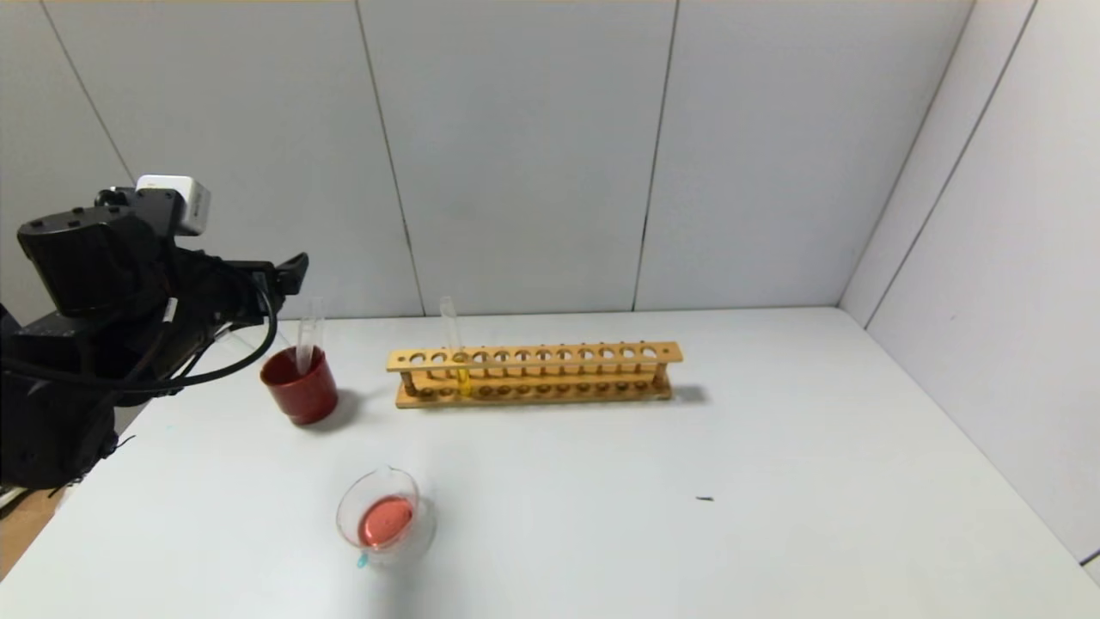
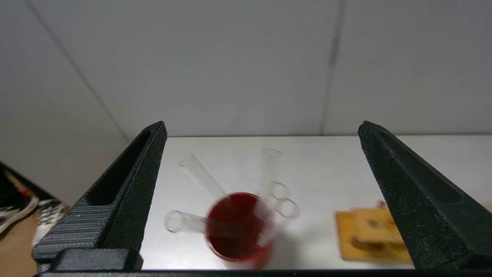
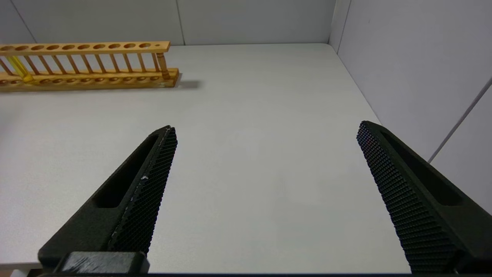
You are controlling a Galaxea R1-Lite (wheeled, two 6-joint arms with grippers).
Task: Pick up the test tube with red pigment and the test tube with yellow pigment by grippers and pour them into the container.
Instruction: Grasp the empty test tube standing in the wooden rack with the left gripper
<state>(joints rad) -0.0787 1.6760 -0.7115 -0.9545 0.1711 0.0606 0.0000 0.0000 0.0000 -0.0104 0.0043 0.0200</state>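
Observation:
Next, my left gripper grips the yellow test tube by the clear length above the rack, since the rack's boards surround the tube's liquid-filled bottom.
The test tube with yellow pigment (image 1: 461, 375) stands upright in the wooden rack (image 1: 601, 353), near its left end; it also shows in the right wrist view (image 3: 17, 66). No tube holding orange-red liquid is in view. The container (image 1: 343, 514), a clear glass dish at the front left, holds a pool of red liquid. My left gripper (image 1: 294, 270) is open and empty, raised in front of the dark red cup (image 1: 299, 392); the left wrist view looks between its fingers (image 2: 261, 129) at that cup (image 2: 236, 227). My right gripper (image 3: 265, 129) is open and empty over bare table at the right.
The dark red cup holds several colourless tubes (image 2: 200, 179) leaning outward; one shows in the head view (image 1: 308, 331). The rack's left end (image 2: 369, 234) lies right of the cup. Grey walls close the back and right. A small dark speck (image 1: 705, 499) lies on the table.

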